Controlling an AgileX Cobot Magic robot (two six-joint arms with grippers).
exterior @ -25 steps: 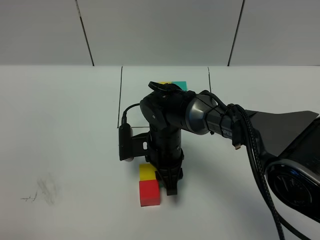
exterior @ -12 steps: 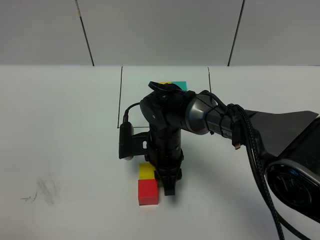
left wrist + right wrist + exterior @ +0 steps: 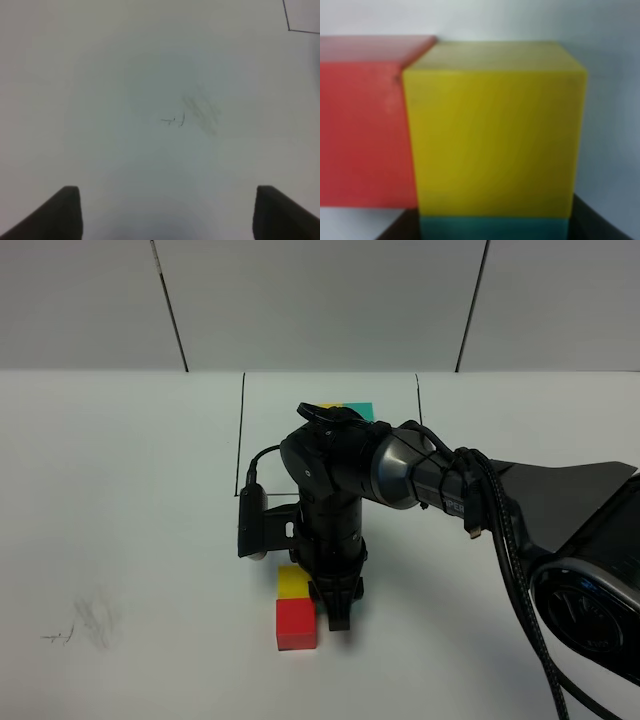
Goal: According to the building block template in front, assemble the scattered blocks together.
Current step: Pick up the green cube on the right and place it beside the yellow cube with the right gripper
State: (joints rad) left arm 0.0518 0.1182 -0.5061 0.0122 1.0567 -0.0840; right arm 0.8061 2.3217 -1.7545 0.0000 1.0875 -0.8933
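The teal block sits flush against the yellow block and would stay standing, so the robot's right gripper needs to let go of the teal block.
The building block template (image 3: 356, 410) lies at the back inside a thin black outline; only its yellow and teal cubes show, the rest is behind the arm. Of the scattered blocks, the yellow block (image 3: 293, 582) and the red block (image 3: 297, 625) sit touching near the front. My right gripper (image 3: 336, 614) points straight down just right of them. In the right wrist view the yellow block (image 3: 495, 140) fills the middle with the red block (image 3: 365, 125) beside it, and the teal block (image 3: 495, 226) sits between my dark fingers (image 3: 602, 225), pressed against the yellow one. My left gripper (image 3: 167, 192) hangs open over bare table.
The black outline (image 3: 243, 430) marks a rectangle across the middle back of the white table. A faint pencil smudge (image 3: 88, 620) marks the table at the left, and the left wrist view shows the same smudge (image 3: 192, 112). The right arm's cables (image 3: 510, 550) trail to the right.
The right gripper and the red and yellow blocks have shifted very slightly to the left. The left gripper has not moved.
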